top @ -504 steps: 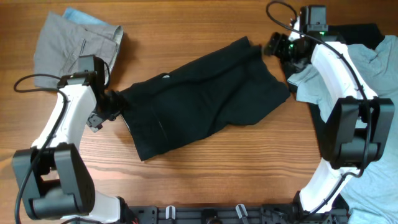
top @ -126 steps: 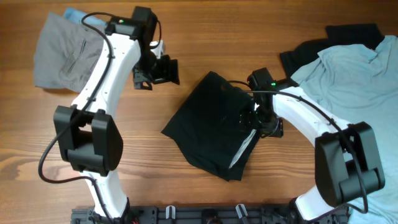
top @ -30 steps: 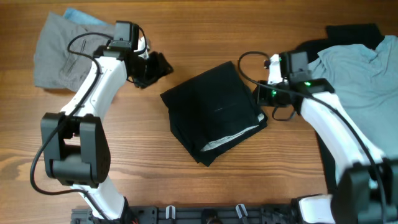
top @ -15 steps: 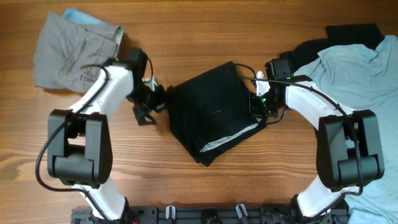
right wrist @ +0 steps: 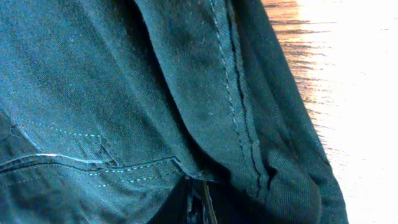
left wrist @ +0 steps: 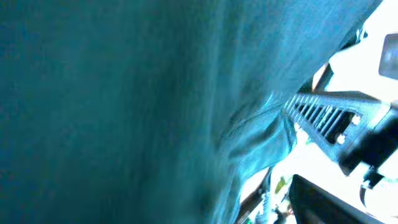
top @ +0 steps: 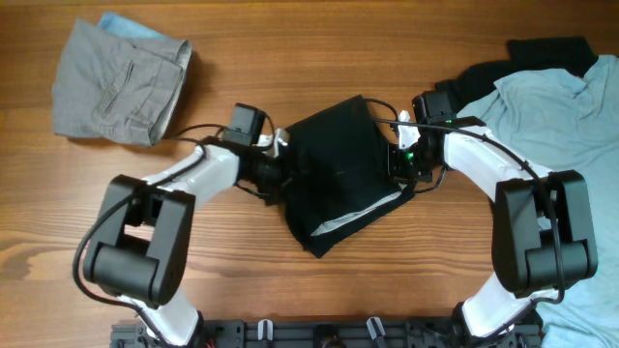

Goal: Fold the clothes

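Note:
My left gripper grabs the folded black shorts across the layered edge facing the grey shorts next, to stack the black shorts still folded.
The black shorts (top: 338,179) lie folded into a rough square at the table's middle, with a pale inner strip showing near the lower right. My left gripper (top: 278,164) is pushed against their left edge with its jaws wide, and dark cloth (left wrist: 124,112) fills most of the left wrist view. My right gripper (top: 399,159) is at the right edge. In the right wrist view its fingers (right wrist: 196,190) stand close together, pinching a fold of the black shorts (right wrist: 155,93). Grey pocketed shorts (top: 116,77) lie folded at the far left. A pale blue T-shirt (top: 551,106) is spread at the right.
Another black garment (top: 551,48) shows from under the T-shirt at the back right. A bit of light blue cloth (top: 121,24) peeks from under the grey shorts. Bare wood (top: 290,58) lies behind the black shorts, and the arm bases stand at the front edge (top: 319,333).
My left arm has swung down from the back left and right, into the left edge of the black shorts. My right gripper moved in onto their right edge and has stayed there.

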Robot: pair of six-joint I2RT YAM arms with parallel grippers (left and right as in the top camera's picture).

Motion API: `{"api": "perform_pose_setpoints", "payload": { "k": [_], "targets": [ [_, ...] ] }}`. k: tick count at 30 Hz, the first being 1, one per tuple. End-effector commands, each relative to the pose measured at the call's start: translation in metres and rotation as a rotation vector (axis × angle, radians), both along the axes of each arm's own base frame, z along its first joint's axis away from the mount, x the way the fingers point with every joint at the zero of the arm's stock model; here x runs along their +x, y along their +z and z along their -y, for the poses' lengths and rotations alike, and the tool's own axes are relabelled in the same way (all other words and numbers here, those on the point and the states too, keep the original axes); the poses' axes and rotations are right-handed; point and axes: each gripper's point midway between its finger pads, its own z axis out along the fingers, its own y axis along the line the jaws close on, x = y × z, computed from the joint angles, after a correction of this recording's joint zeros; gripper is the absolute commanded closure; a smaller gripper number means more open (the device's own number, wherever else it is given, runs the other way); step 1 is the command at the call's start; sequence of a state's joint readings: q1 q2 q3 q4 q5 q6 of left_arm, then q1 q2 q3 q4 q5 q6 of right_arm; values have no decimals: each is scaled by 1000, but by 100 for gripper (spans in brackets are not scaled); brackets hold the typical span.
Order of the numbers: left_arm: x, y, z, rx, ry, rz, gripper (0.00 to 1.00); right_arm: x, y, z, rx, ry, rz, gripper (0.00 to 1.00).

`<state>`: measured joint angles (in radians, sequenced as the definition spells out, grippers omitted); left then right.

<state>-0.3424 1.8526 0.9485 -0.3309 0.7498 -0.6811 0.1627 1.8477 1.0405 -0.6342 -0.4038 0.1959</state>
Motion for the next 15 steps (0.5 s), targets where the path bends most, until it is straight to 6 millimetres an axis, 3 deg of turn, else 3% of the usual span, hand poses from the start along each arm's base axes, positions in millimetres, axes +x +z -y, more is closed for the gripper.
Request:
{"api": "perform_pose_setpoints", "payload": {
  "k": [1, 4, 6, 7, 9, 12, 15],
  "targets": [
    [7, -35, -2, 136, 81, 25, 27, -11, -15, -3, 2, 18, -58, 90],
    [15, -34, 3, 147, 80, 84, 58, -13, -15, -3, 1, 18, -64, 91],
    [14, -35, 3, 165, 76, 93, 72, -14, -15, -2, 0, 18, -70, 92],
    [13, -36, 3, 167, 65, 99, 84, -15, -15, -2, -1, 18, -73, 92],
    [11, -36, 4, 165, 37, 113, 96, -17, -13, -2, -2, 18, -78, 94],
    [11, -30, 5, 114, -4, 126, 96, -20, -3, -1, -2, 22, -78, 94],
    [17, -15, 0, 46, -24, 132, 96, -25, 21, 0, 0, 73, -45, 94]
  ]
}}
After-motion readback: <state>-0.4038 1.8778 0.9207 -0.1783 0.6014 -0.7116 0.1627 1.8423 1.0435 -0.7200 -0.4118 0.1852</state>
